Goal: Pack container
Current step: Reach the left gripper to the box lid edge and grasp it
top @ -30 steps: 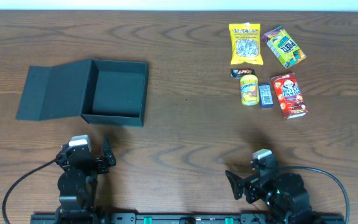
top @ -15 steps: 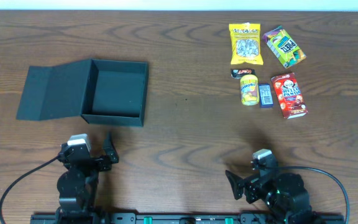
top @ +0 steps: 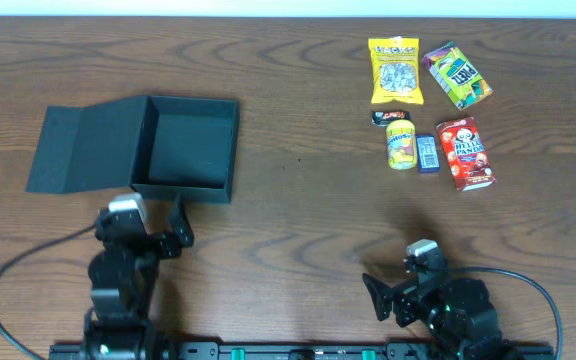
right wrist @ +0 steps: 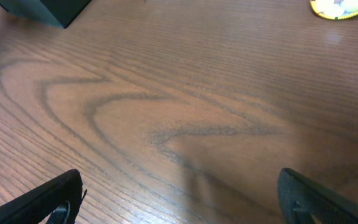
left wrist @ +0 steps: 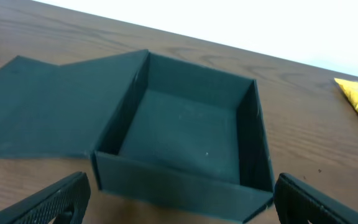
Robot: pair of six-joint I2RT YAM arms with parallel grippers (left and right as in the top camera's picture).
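Next, my left gripper grabs the container by the rim of its side opposite the flap lid (top: 83,150), which leaves the container's opening free, to turn and position it for packing.
The container (top: 180,190) is a dark teal-black box, open and empty, at the left of the table, with its flap lid (top: 83,150) lying flat to its left. My left gripper (top: 151,226) is open and empty just in front of the box's near wall. In the left wrist view the box (left wrist: 179,183) stands mid-frame with table around it, and the gripper (left wrist: 182,210) stands wide open before it. My right gripper (top: 398,278) is open and empty near the front edge, over bare wood (right wrist: 179,205).
Snacks lie at the back right: a yellow bag (top: 396,70), a green pack (top: 456,74), a red carton (top: 465,152), a yellow can (top: 400,143), a blue bar (top: 427,153) and a small black pack (top: 385,117).
My left arm has moved forward toward the box's near wall, still open. The right arm has not moved.
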